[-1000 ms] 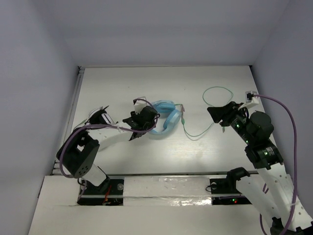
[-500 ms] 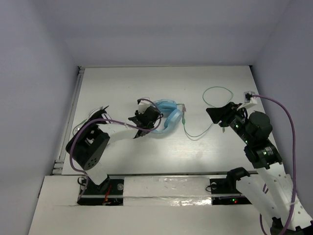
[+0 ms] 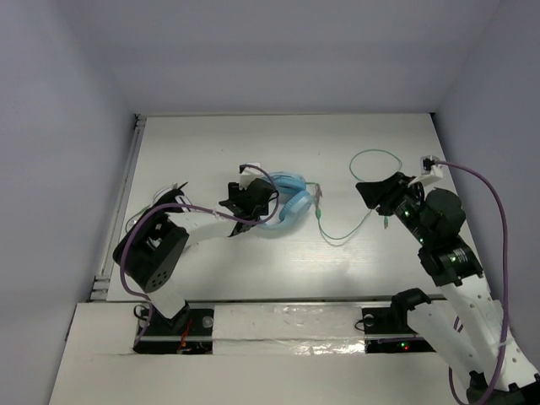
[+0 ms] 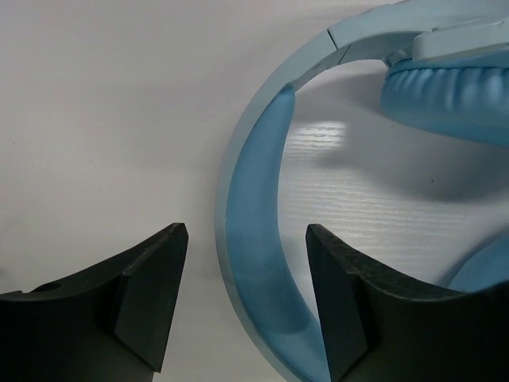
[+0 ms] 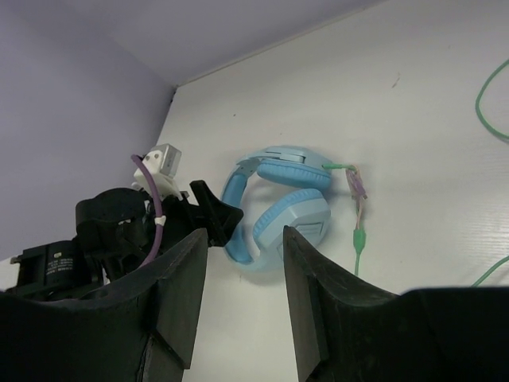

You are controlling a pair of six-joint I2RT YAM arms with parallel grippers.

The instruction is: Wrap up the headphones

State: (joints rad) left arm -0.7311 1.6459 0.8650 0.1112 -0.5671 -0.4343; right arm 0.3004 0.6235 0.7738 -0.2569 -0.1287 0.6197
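The left gripper needs to take hold of the headphones [image 5: 290,208] next by the headband's arch [image 5: 233,197], opposite the ear cups. This leaves the cups and cable free for wrapping.
The light blue headphones [image 3: 289,202] lie flat on the white table, ear cups folded together. Their thin pale green cable [image 3: 342,235] runs right from the cups and ends in a loop [image 3: 375,153] at the back right. My left gripper [image 3: 253,197] is open at the headphones' left side. In the left wrist view the headband [image 4: 253,199] passes between its two fingers [image 4: 155,298] without being clamped. My right gripper [image 3: 372,192] is open and empty, above the table to the right of the cable. In the right wrist view the headphones [image 5: 290,208] and the left gripper [image 5: 213,216] lie ahead of it.
White walls close the table at the back and both sides. A metal rail [image 3: 126,190] runs along the left edge. Purple robot cables [image 3: 498,211] hang off both arms. A small white connector [image 3: 430,164] sits on the right wrist.
My left gripper has slid a little right and back, so that its fingers now straddle the headband. The right gripper has drifted slightly back. The headphones have barely moved.
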